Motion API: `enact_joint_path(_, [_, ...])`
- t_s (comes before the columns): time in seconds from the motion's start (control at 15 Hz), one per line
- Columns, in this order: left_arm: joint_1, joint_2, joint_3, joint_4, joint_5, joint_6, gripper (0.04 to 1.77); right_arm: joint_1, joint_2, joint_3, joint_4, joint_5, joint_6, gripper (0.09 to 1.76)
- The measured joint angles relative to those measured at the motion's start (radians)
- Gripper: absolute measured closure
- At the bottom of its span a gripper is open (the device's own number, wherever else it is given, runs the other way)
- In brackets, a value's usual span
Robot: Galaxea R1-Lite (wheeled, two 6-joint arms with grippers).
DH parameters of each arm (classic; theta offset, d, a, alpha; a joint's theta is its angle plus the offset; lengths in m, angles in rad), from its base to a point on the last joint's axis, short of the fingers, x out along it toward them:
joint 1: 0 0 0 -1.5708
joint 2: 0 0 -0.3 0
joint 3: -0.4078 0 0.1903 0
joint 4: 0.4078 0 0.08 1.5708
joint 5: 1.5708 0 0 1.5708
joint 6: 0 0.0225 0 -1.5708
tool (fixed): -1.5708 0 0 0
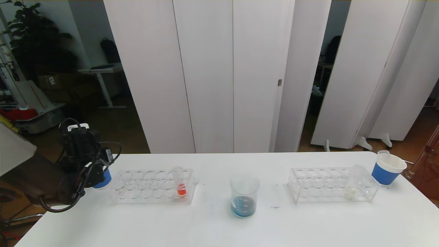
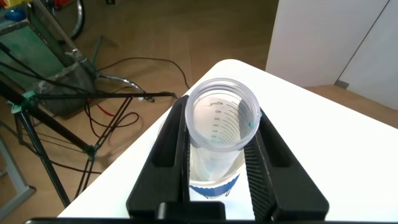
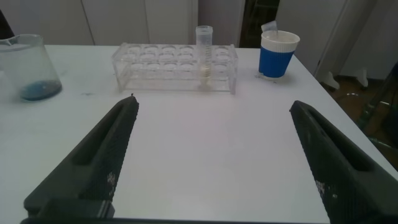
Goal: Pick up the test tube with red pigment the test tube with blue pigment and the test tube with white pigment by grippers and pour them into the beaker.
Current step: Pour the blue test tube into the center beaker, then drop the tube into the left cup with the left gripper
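The lower end of the clear tube is inside the paper cup and the tube [image 2: 222, 118] would stay in the cup, so my left gripper needs to open now.
My left gripper [image 2: 221, 111] is shut on a clear graduated test tube [image 2: 222, 118] with a blue trace at its rim. It holds the tube upright, with the tube's lower end inside a blue-sleeved paper cup [image 2: 214, 185] at the table's left edge. In the head view that gripper [image 1: 98, 174] sits by the same cup [image 1: 105, 180]. The test tube with red pigment [image 1: 181, 188] stands in the left rack [image 1: 151, 199]. The beaker [image 1: 244, 192] at mid-table holds blue liquid. The test tube with white pigment [image 1: 351, 187] stands in the right rack [image 1: 319, 198]. My right gripper [image 3: 212, 102] hangs open over bare table.
A second blue-sleeved cup [image 1: 387, 169] with a clear tube in it stands at the far right corner. In the right wrist view I see the beaker [image 3: 28, 65], the right rack [image 3: 155, 70], the white tube [image 3: 204, 59] and that cup [image 3: 278, 55]. White partition panels stand behind the table.
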Motion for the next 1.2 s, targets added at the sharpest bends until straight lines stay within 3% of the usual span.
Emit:
enact_joint_path(0.47, [0.003,-0.005,0.006,0.003,-0.001,-0.001,1.22,0.000,0.000,0.000,0.000,-0.001,0.000,0.10])
enact_joint_path(0.53, [0.004,-0.004,0.008,0.003,-0.001,-0.001,1.14,0.000,0.000,0.000,0.000,-0.001,0.000,0.10])
enact_joint_path(0.6, [0.006,-0.004,0.009,0.004,0.000,-0.001,0.89,0.000,0.000,0.000,0.000,0.000,0.000,0.10])
enact_joint_path(0.73, [0.008,-0.004,0.010,0.003,0.000,-0.001,0.22,0.000,0.000,0.000,0.000,-0.001,0.000,0.10])
enact_joint_path(0.8, [0.008,-0.004,0.011,0.002,0.000,-0.001,0.08,0.000,0.000,0.000,0.000,0.000,0.000,0.10])
enact_joint_path(1.2, [0.012,-0.025,0.013,0.011,-0.003,0.005,0.06,0.000,0.000,0.000,0.000,0.000,0.000,0.10])
